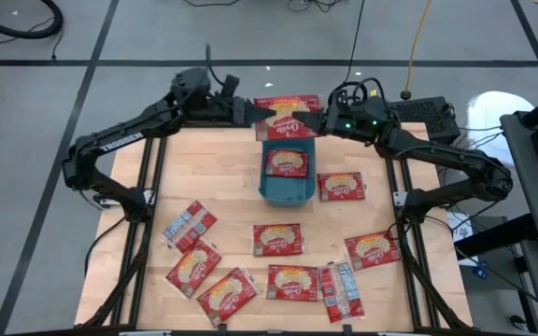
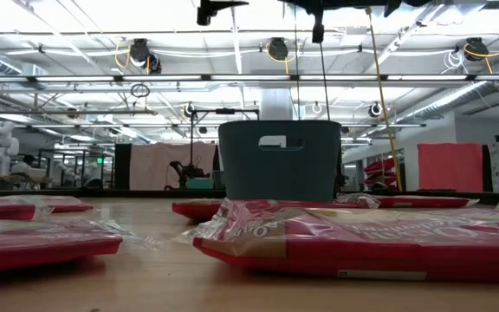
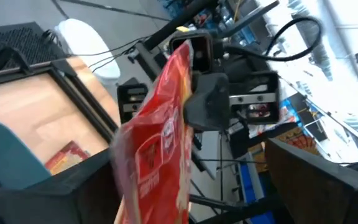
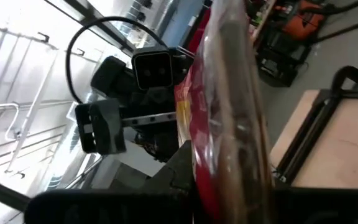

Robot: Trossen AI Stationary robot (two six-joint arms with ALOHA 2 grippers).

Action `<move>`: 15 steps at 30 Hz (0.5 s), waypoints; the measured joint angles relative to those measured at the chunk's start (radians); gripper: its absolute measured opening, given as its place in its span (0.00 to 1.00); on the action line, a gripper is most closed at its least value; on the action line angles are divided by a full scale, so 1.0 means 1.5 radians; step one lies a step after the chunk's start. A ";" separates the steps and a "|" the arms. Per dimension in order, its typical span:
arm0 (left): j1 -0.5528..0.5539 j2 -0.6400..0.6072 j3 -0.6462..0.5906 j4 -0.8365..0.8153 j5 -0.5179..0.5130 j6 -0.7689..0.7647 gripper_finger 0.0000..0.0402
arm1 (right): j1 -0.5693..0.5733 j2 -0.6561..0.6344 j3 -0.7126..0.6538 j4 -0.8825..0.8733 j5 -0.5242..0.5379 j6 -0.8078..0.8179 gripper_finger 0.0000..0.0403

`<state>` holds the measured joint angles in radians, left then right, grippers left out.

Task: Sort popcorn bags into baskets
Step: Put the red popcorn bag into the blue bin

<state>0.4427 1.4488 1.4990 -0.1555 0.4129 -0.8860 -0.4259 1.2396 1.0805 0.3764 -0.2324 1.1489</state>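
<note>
The popcorn bag needs to go into the teal basket (image 1: 267, 191) to be sorted, so my left gripper will next grab the bag by its loose end (image 1: 265, 114).
One red popcorn bag (image 1: 288, 126) hangs in the air over the far end of the teal basket (image 1: 267, 191), stretched level between my two grippers. My left gripper (image 1: 262, 114) reaches in from the table's left and is open. The bag (image 3: 160, 137) runs between its spread fingers. My right gripper (image 1: 313, 119) comes from the right and is shut on the bag (image 4: 229, 106). Another red bag (image 1: 286, 163) lies flat inside the basket. Several more bags (image 1: 278, 240) lie flat on the near half of the table. My right gripper pinches the bag's right-hand end (image 3: 188, 93) between its two fingers, coming level from the table's right. The bag is lifted clear, above the basket's far end. My left gripper's open fingers flank the bag's other end; I cannot tell whether they touch it.
The basket (image 2: 280, 160) stands at the far edge of the table, midway across, with its long side running near to far. A loose bag (image 1: 342, 187) lies just right of it. Silver-backed bags (image 1: 190, 226) (image 1: 342, 291) lie among the red ones near the front edge. Bare wood shows beside the basket on the left.
</note>
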 joint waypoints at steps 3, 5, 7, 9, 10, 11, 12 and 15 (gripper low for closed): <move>-0.005 0.011 0.000 0.000 0.002 0.007 0.82 | 0.000 0.010 0.000 0.000 0.002 0.009 0.08; -0.006 0.012 0.000 0.000 0.002 0.007 0.75 | 0.000 0.013 0.000 -0.002 0.001 0.009 0.08; -0.006 0.012 0.000 -0.001 0.003 0.012 0.67 | -0.003 0.012 0.000 0.001 -0.002 0.008 0.08; -0.006 0.012 0.000 -0.004 0.003 0.018 0.57 | -0.005 0.011 0.000 0.002 -0.002 0.007 0.08; -0.006 0.012 0.000 -0.006 0.001 0.020 0.53 | -0.007 0.011 0.000 0.002 -0.003 0.003 0.08; -0.006 0.012 0.000 -0.009 0.000 0.023 0.48 | -0.009 0.012 0.000 0.002 -0.003 -0.001 0.08; -0.006 0.012 0.000 -0.011 -0.001 0.025 0.43 | -0.010 0.012 0.000 0.002 -0.004 -0.004 0.08; -0.006 0.012 0.000 -0.013 -0.001 0.033 0.31 | -0.016 0.011 0.000 0.004 -0.008 -0.004 0.08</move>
<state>0.4333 1.4670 1.4986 -0.1750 0.4108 -0.8367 -0.4505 1.2564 1.0809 0.3828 -0.2441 1.1435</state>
